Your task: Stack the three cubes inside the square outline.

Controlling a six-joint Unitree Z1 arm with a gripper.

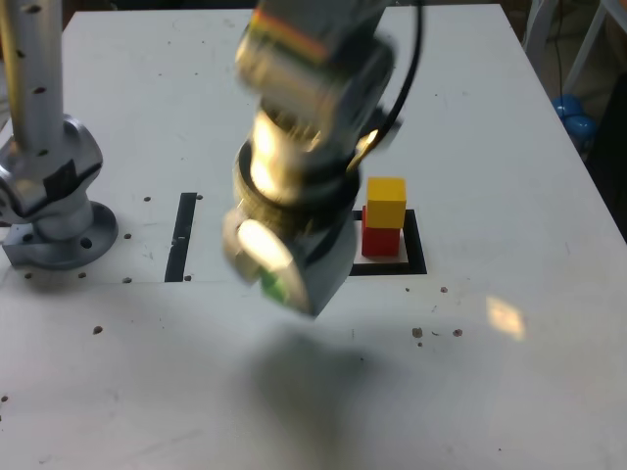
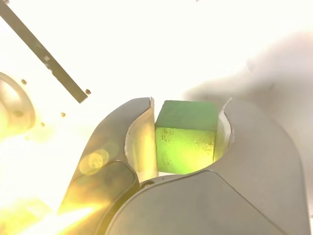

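Note:
My gripper should move the green cube (image 1: 271, 285) about 15 cm across and about 3 cm up, to the yellow cube's top (image 1: 387, 188). The green cube is still short of it and would fall to the table if I opened now.
The green cube (image 2: 186, 142) sits between my gripper's (image 2: 190, 101) two grey jaws, which press against its two sides in the wrist view. In the exterior view the gripper (image 1: 284, 294) is blurred, and only a sliver of the green cube (image 1: 271, 285) shows at its tip. It hangs just to the exterior view's left of the square outline (image 1: 414, 242). Inside that outline the yellow cube (image 1: 386, 201) stands on the red cube (image 1: 380, 242). The arm hides the outline's left side.
A straight black tape strip (image 1: 182, 235) lies on the white table (image 1: 509, 392), also seen as the strip (image 2: 44, 58) in the wrist view. The arm's metal base (image 1: 49, 196) stands at the exterior view's left edge. Blue objects (image 1: 573, 116) sit beyond the table's right edge.

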